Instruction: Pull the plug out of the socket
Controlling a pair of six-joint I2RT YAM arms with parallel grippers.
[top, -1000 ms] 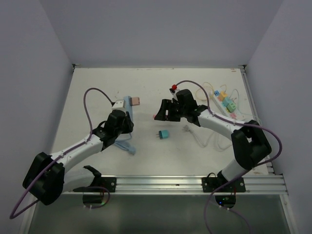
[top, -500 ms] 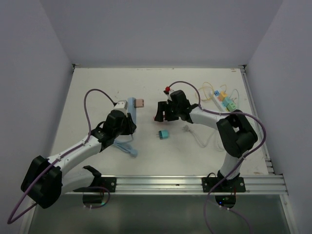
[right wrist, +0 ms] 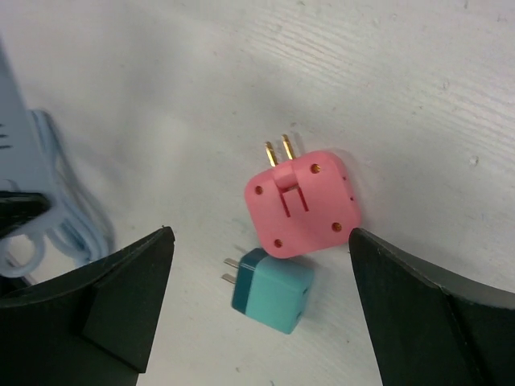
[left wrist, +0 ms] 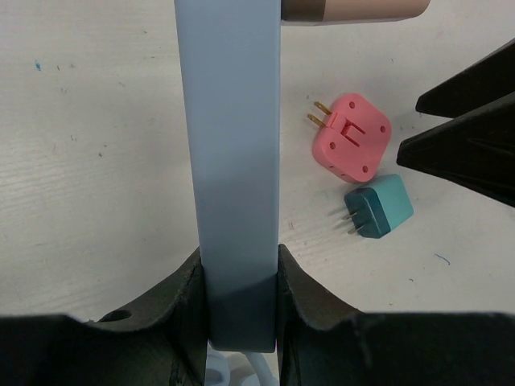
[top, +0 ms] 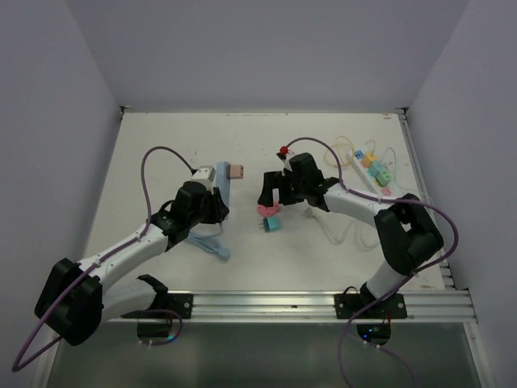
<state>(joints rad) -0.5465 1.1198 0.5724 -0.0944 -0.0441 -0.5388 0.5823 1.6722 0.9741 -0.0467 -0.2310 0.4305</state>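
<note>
My right gripper grabs the tan plug by its jutting body across its sides next, to pull it straight off the socket.
My left gripper [left wrist: 239, 265] is shut on the near end of a pale blue socket strip [left wrist: 229, 121], which it holds just above the table [top: 221, 184]. A tan plug [left wrist: 354, 8] sits in the strip's far end [top: 236, 170]. A pink plug [right wrist: 302, 201] lies loose on the table with its prongs bare, touching a teal plug [right wrist: 272, 291]. My right gripper [right wrist: 261, 233] hangs open over both, its fingers well clear on either side. From above, the pink plug [top: 266, 210] and teal plug [top: 273, 222] lie just under the right gripper [top: 271, 200].
A white power strip [top: 371, 168] with several coloured plugs lies at the back right, and loose white cables [top: 347, 230] trail from it. The blue strip's cable [top: 214, 246] loops by the left arm. A metal rail [top: 323, 303] runs along the front edge.
My right gripper has opened and let go of the pink plug, which now lies on the table beside the teal one. The left gripper and strip have hardly moved.
</note>
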